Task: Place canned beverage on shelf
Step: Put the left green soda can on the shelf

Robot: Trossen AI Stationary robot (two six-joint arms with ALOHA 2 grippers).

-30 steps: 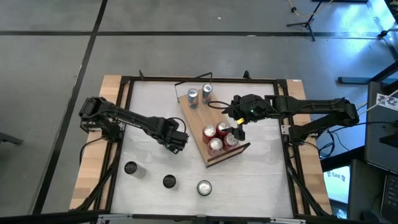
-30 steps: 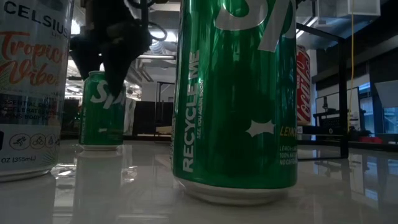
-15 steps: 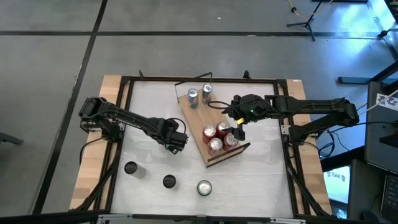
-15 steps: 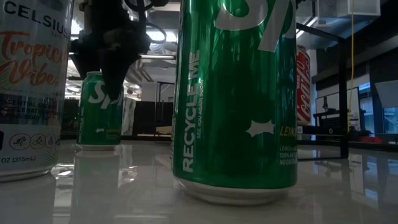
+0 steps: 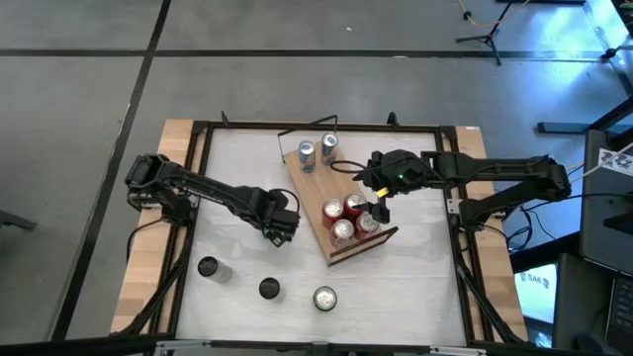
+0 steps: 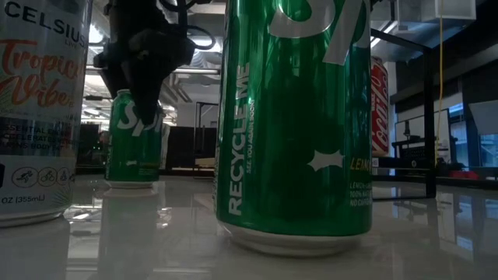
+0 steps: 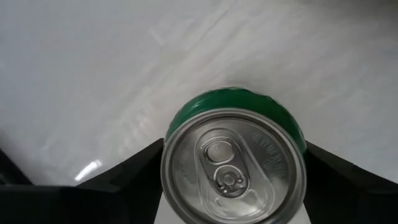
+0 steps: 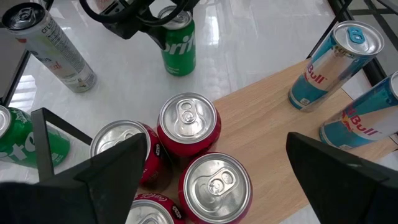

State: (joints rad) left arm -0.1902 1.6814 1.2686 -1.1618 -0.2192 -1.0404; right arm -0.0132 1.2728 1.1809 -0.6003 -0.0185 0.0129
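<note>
The green can is over the white tabletop, off the shelf's side, so my left gripper should keep holding it and move about 4 cm toward the wooden shelf [image 5: 316, 190] before letting go.
The shelf [image 5: 315, 188] is a light-wood board lying slantwise on the table's far right part. Two blue-and-silver cans [image 5: 307, 153] stand at its wire-frame end and several red cans [image 5: 343, 229] at its near end. My left gripper [image 5: 280, 227] stands left of the shelf, shut on an upright green can [image 7: 233, 165], which also shows in the low view [image 6: 134, 140] and the right wrist view [image 8: 178, 43]. My right gripper [image 5: 379, 210] hangs open and empty above the red cans [image 8: 188, 121]. My left gripper pinches the green can between its two fingers, on opposite sides of the upper wall just below the rim [image 7: 171, 134]. The fingers [image 7: 140, 168] come from above, pointing down. The can stands upright; whether its base [image 6: 132, 183] rests on the table or hangs just above it, I cannot tell.
Three more cans stand near the table's near edge [image 5: 208, 267], [image 5: 269, 288], [image 5: 324, 298]; in the low view a tall white can [image 6: 39, 109] and a large green can [image 6: 296, 124] fill the foreground. A black frame [image 5: 203, 138] runs around the table.
My left gripper has carried the green can a little toward the table's right edge, toward the shelf. The can has stayed upright. My right gripper has kept still.
</note>
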